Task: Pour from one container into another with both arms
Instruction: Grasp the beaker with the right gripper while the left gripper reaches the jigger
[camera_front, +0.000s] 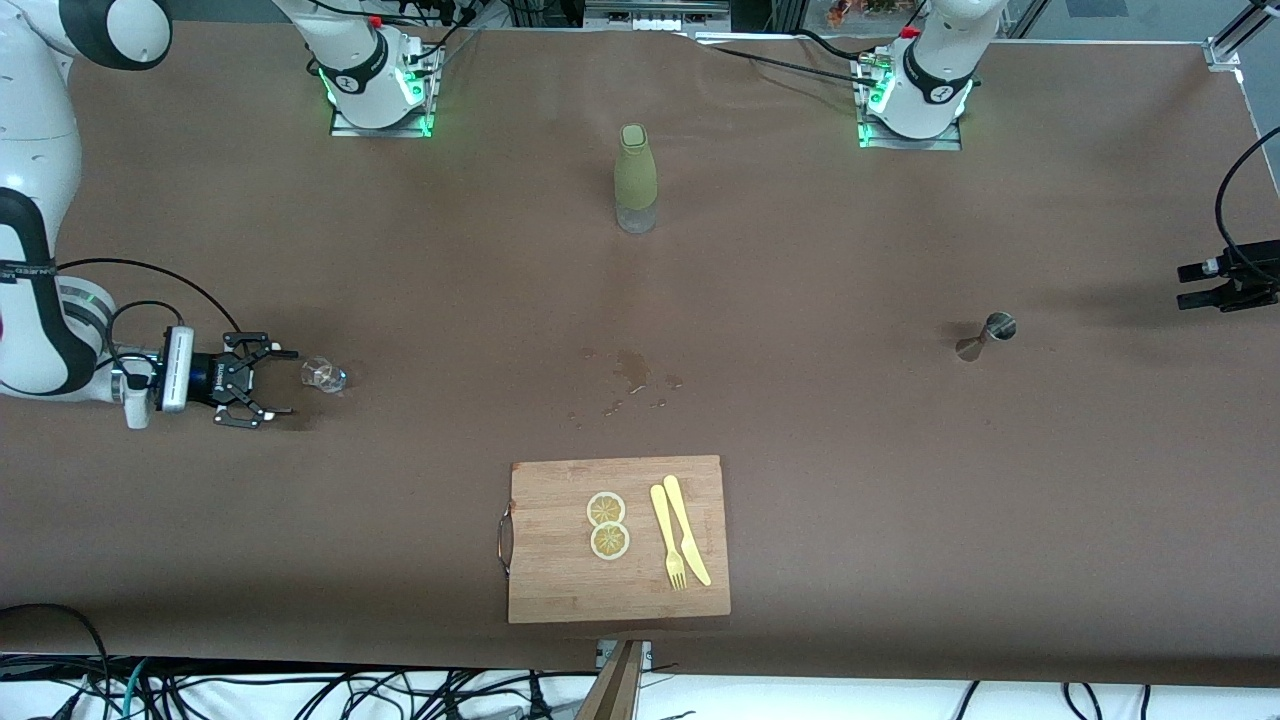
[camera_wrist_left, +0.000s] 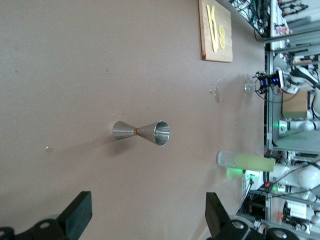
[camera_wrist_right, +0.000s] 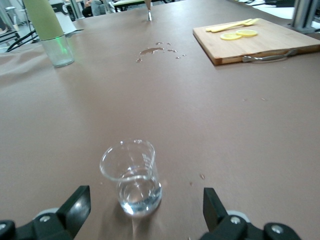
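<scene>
I should next use my right gripper to grab the body of the glass beaker below the beaker's rim, and then I will pour its liquid into the steel jigger (camera_front: 986, 334).
A small clear glass beaker (camera_front: 325, 375) (camera_wrist_right: 131, 175) with a little clear liquid stands toward the right arm's end of the table. My right gripper (camera_front: 262, 381) (camera_wrist_right: 145, 201) is low over the table just short of it, open, one finger on each side and not touching. A steel jigger (camera_front: 986, 334) (camera_wrist_left: 141, 133) stands upright toward the left arm's end. My left gripper (camera_front: 1196, 285) (camera_wrist_left: 148, 216) hangs open at that end, a good way from the jigger, with nothing between its fingers.
A green-sleeved bottle (camera_front: 636, 178) (camera_wrist_left: 245, 161) (camera_wrist_right: 50, 30) stands mid-table near the bases. A wet spill (camera_front: 632, 372) lies at the centre. Nearer the front camera lies a wooden cutting board (camera_front: 560, 570) with two lemon slices (camera_front: 607, 525), a yellow fork and a yellow knife.
</scene>
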